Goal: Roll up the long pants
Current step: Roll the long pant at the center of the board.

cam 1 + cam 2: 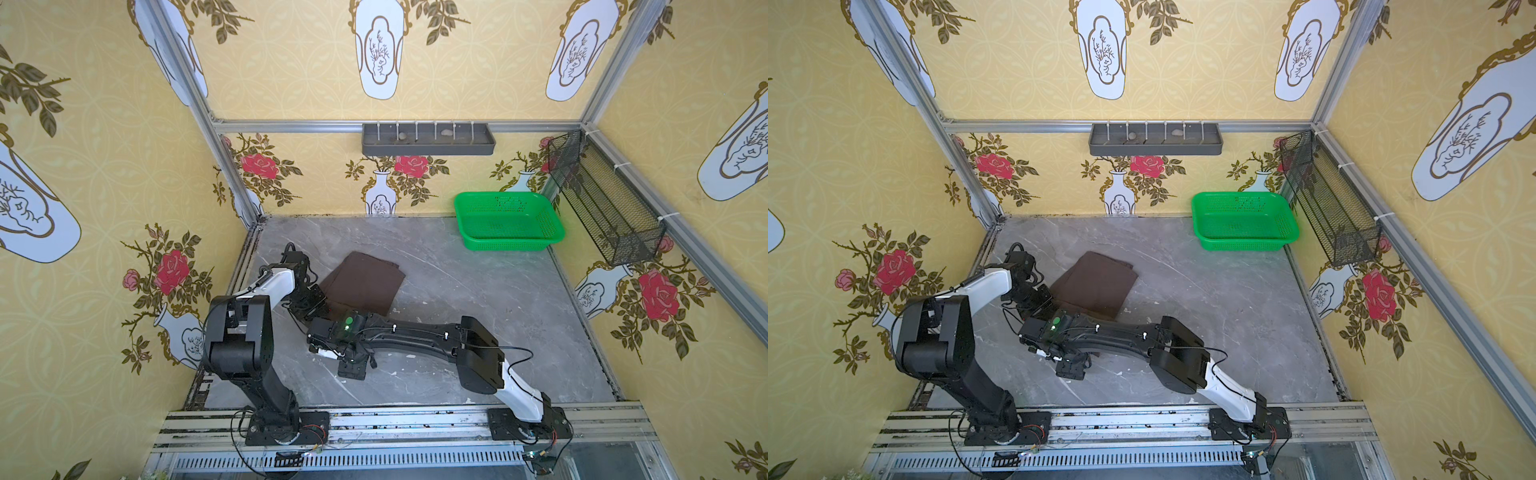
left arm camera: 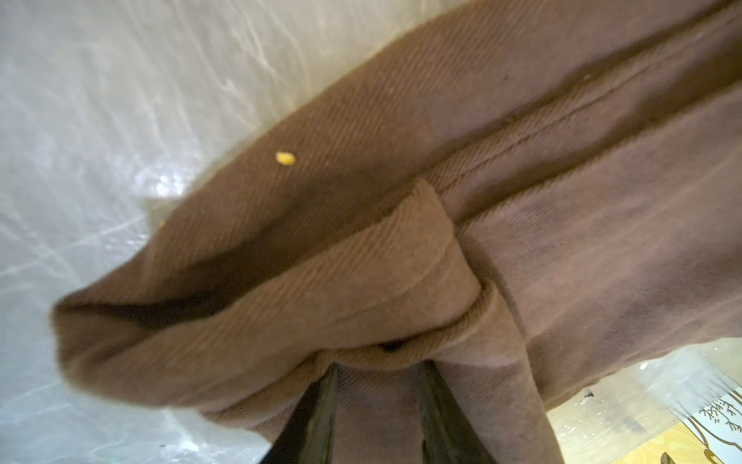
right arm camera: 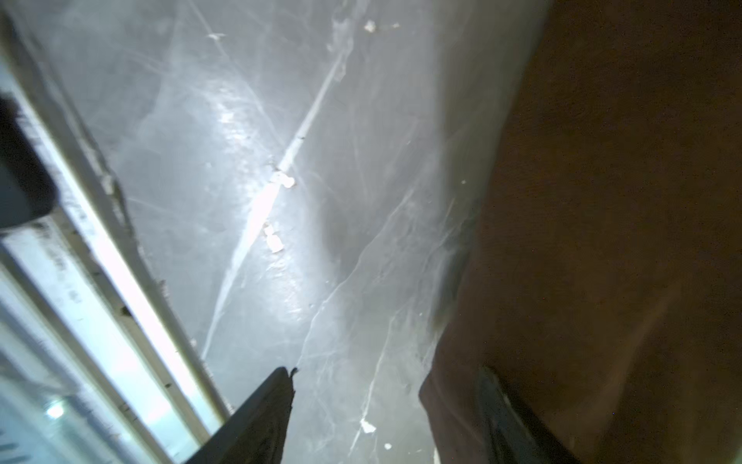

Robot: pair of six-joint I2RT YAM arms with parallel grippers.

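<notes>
The pants' near edge beside my left gripper's fold is the part my right gripper should pinch next, to roll the pants up.
The long pants (image 1: 362, 281) (image 1: 1096, 284) lie as a folded dark brown pad on the grey table (image 1: 478, 299), left of its middle. My left gripper (image 2: 379, 369) is at the pad's near left corner, shut on a bunched fold of the long pants (image 2: 361, 257), with fabric filling the gap between its fingers. My right gripper (image 3: 385, 385) hangs just in front of it with its jaws wide apart. One of its fingers (image 3: 498, 405) lies over the pants' edge (image 3: 602, 241) and the other over bare table. In both top views the right forearm (image 1: 407, 332) hides the pad's near edge.
A green plastic basket (image 1: 509, 222) stands at the back right corner. A grey shelf (image 1: 428, 139) hangs on the back wall and a black mesh rack (image 1: 606, 199) on the right wall. The aluminium rail (image 1: 395, 419) with both arm bases runs along the front.
</notes>
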